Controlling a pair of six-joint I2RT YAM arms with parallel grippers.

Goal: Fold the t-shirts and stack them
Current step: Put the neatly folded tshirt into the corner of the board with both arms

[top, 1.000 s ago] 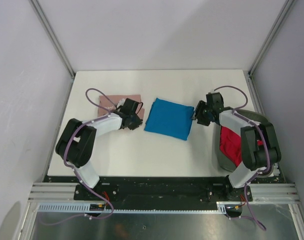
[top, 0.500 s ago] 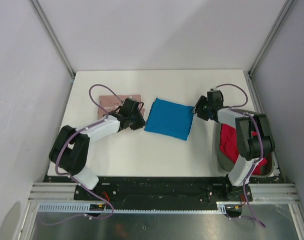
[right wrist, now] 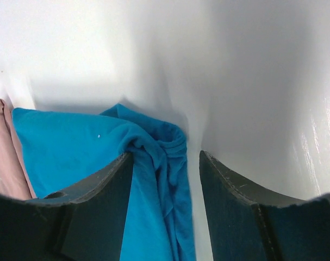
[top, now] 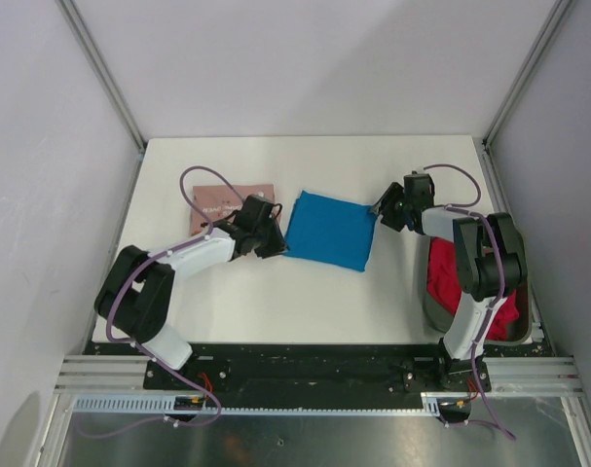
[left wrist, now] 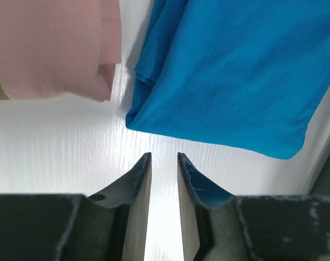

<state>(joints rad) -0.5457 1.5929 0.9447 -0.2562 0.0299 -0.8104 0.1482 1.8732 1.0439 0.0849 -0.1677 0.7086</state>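
Observation:
Next, my right gripper grabs the blue t-shirt's bunched far corner, diagonal from my left gripper, to stack the folded shirt on the pink.
The bright blue t-shirt (top: 329, 231) lies folded in the middle of the table. The dusty pink t-shirt (top: 217, 199) lies folded to its left. The red t-shirt (top: 451, 277) is heaped in the basket at the right. My left gripper (top: 274, 243) sits low at the blue shirt's near left corner; in the left wrist view its jaws (left wrist: 165, 159) stand a narrow gap apart and empty, just short of the blue shirt (left wrist: 230, 70) and the pink shirt (left wrist: 50, 49). My right gripper (top: 381, 212) is open, its jaws (right wrist: 166, 155) astride the blue shirt's bunched far right corner (right wrist: 159, 147).
The dark grey basket (top: 429, 313) stands at the table's right edge beside the right arm. White table (top: 305, 302) shows in front of the shirts. Grey walls close in the back and both sides.
My left gripper has moved right, off the pink shirt to the blue shirt's near left corner. My right gripper has edged left and away, onto the blue shirt's far right corner.

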